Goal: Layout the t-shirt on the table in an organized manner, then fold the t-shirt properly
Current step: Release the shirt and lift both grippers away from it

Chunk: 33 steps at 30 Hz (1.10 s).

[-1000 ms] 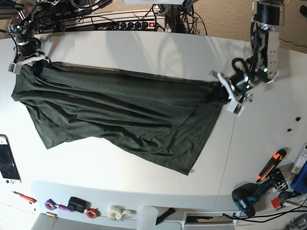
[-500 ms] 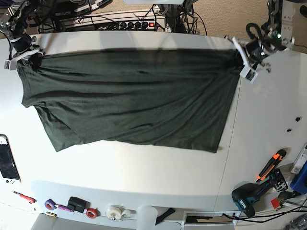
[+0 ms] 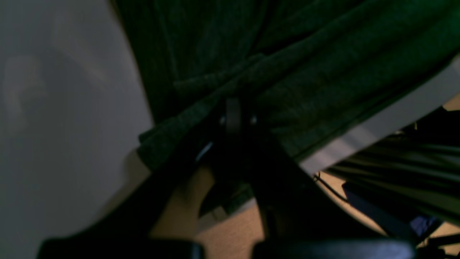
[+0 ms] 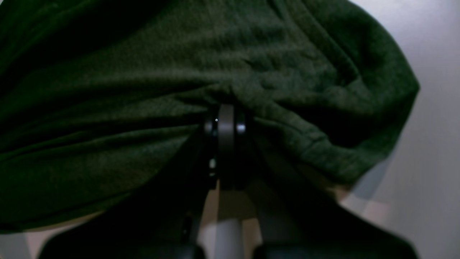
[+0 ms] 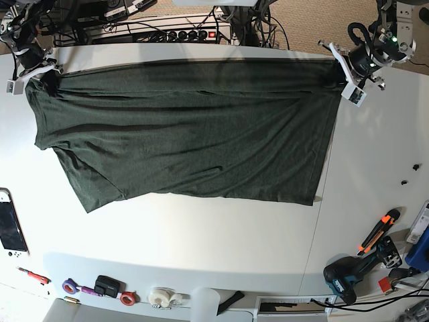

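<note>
The t-shirt's corner (image 5: 64, 83) at my right gripper's fingers lies down on the layer beneath, so it is time to open now, and the t-shirt would stay flat.
The dark green t-shirt (image 5: 188, 127) lies stretched wide across the far half of the white table (image 5: 221, 235), its top edge along the table's back edge. My left gripper (image 5: 342, 75) is shut on the t-shirt's far right corner; the left wrist view shows the cloth (image 3: 287, 72) bunched at the closed fingertips (image 3: 233, 118). My right gripper (image 5: 41, 72) is shut on the far left corner near a sleeve. In the right wrist view the fabric (image 4: 179, 90) folds over the closed fingertips (image 4: 225, 124). The lower hem runs slanted, with a sleeve (image 5: 94, 188) at the lower left.
A smartphone (image 5: 10, 228) lies at the left edge. Tape rolls (image 5: 161, 296) and small tools line the front edge. A cordless drill (image 5: 352, 272) and an orange cutter (image 5: 379, 231) sit at the front right. Cables and a power strip (image 5: 174, 30) lie behind the table.
Both grippers pulled the t-shirt toward the table's back edge and apart. The cloth went from a slack diagonal drape to a wide, flatter spread.
</note>
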### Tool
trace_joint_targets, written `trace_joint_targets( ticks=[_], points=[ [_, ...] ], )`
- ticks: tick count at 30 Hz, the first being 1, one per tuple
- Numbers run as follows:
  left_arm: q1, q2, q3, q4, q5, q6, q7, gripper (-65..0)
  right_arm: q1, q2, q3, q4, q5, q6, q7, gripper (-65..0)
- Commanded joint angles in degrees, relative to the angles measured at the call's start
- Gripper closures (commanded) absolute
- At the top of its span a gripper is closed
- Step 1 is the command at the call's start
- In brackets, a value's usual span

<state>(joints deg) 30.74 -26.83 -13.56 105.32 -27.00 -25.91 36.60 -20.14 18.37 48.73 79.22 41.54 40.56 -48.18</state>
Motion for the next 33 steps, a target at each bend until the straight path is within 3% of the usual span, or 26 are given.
trace_joint_targets(
  ticks=[1, 3, 5, 8, 10, 20, 28, 33],
  points=[
    [-0.2, -0.6, -0.2, 0.0, 1.8, 1.4, 2.4, 0.0, -0.3, 1.4, 0.4, 0.5, -0.8, -0.6, -1.1, 0.0],
    [-1.3, -0.6, -0.2, 0.0, 0.7, 2.2, 2.5, 0.0, -0.3, 1.4, 0.4, 0.5, -0.3, -0.6, -1.1, 0.0],
    [-2.4, -0.6, -0.2, 0.0, -0.3, 2.1, 2.6, -7.3, -0.1, 1.4, 0.4, 0.5, 0.1, -0.6, -1.2, 0.0],
    [-3.3, -0.7, -0.2, 0.0, -0.9, 2.1, 2.8, -18.6, 0.0, 1.5, 0.4, 0.5, 1.9, -0.6, -1.4, -13.3],
    [-3.5, -0.7, -0.2, 0.0, -1.0, 2.1, 2.8, -21.0, 0.0, 1.7, 0.5, 0.7, 3.1, -0.6, -1.3, -19.2],
    [-4.2, -0.7, -1.0, 6.1, -2.6, 2.1, 2.8, -21.1, 0.0, 2.8, 2.8, 10.4, 5.8, -0.6, -2.9, -20.2],
    [-8.0, -1.2, -14.1, 17.2, -3.5, 2.2, 3.4, -21.1, 1.0, 2.8, 9.8, 24.8, 5.8, -0.6, -2.8, -20.1],
    [-12.5, -1.3, -21.1, 17.4, -6.7, 2.4, 3.4, -21.1, 6.0, 3.5, 10.8, 26.4, 3.0, -0.6, -2.5, -20.1]
  ],
)
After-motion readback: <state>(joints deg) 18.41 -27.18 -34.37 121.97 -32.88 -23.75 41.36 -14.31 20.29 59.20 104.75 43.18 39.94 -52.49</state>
